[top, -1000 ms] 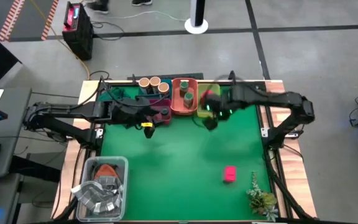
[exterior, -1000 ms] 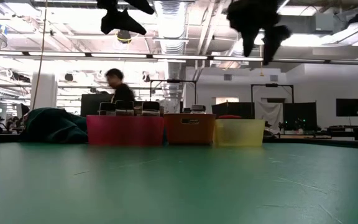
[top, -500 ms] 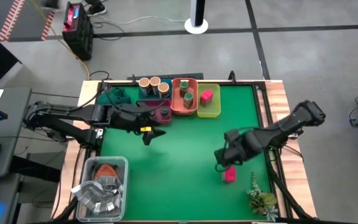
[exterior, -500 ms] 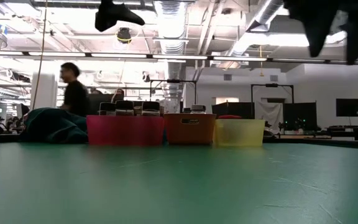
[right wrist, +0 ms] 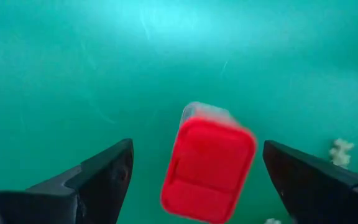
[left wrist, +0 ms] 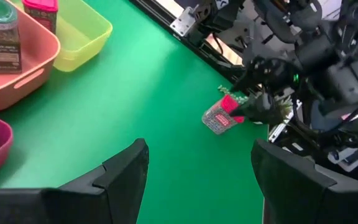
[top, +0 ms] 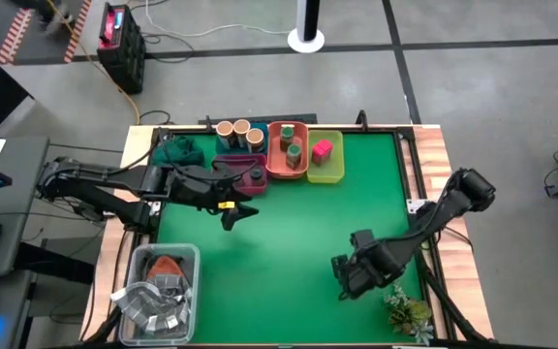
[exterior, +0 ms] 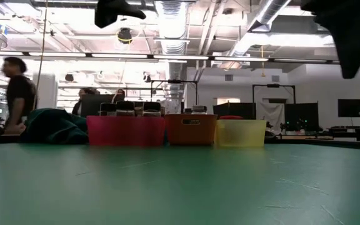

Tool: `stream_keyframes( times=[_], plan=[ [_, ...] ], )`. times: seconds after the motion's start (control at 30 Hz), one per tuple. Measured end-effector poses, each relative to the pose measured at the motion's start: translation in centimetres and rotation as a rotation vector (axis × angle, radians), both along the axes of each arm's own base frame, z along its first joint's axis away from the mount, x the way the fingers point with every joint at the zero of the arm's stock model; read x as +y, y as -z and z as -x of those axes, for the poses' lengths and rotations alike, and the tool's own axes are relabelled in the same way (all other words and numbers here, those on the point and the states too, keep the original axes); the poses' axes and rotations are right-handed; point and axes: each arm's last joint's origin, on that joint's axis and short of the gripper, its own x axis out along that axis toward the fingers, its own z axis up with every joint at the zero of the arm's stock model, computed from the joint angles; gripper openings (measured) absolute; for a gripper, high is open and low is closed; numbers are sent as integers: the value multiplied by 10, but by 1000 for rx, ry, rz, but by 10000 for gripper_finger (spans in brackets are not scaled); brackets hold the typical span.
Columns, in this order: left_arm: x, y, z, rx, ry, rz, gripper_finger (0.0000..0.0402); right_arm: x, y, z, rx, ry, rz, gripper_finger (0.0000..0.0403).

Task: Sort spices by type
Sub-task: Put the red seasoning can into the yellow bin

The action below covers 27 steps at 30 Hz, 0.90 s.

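The red lid [right wrist: 209, 168] is still below the fingers of my right gripper, so they would miss it if they closed now. My right gripper needs to first go lower.
A pink-topped square spice box [right wrist: 209, 165] lies on the green mat near the table's right near corner, also seen in the left wrist view [left wrist: 224, 115]. My right gripper [right wrist: 197, 144] hovers open above it, one finger on either side, and hides it in the high view [top: 349, 279]. My left gripper [top: 238, 210] hangs open by the magenta tray [top: 243, 174]. Tan-topped jars [top: 240, 130] stand at the far edge. Green-topped jars [top: 290, 147] stand in the orange tray [top: 277, 167]. A second pink box [top: 322, 149] rests in the yellow-green tray [top: 327, 173].
A clear tub of grey packets [top: 158, 291] sits at the near left corner. A plant sprig [top: 405, 310] lies just right of the pink box, and a green cloth [top: 176, 150] lies at the far left. Bare green mat [top: 279, 242] fills the middle.
My right gripper has swung from the yellow-green tray at the far edge toward the table's near right corner and now stands over the pink box lying there. The second pink box shows in the yellow-green tray once the arm has left.
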Motion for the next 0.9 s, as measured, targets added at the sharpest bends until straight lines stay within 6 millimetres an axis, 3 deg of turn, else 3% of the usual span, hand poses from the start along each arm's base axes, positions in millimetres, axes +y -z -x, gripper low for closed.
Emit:
stream_keyframes(
  times=[0.33, 0.53, 0.73, 0.9],
  plan=[
    [0, 0, 0, 3, 8, 9, 269, 28, 24, -2, -13, 75, -20, 386],
    [-1, 0, 0, 5, 11, 8, 269, 30, 34, -2, -3, 67, -17, 379],
    [-1, 3, 1, 30, 13, 5, 269, 28, 42, 0, 6, 60, -10, 345],
    [0, 4, 2, 44, 15, -2, 269, 26, 42, -1, 19, 13, -17, 290]
  ],
)
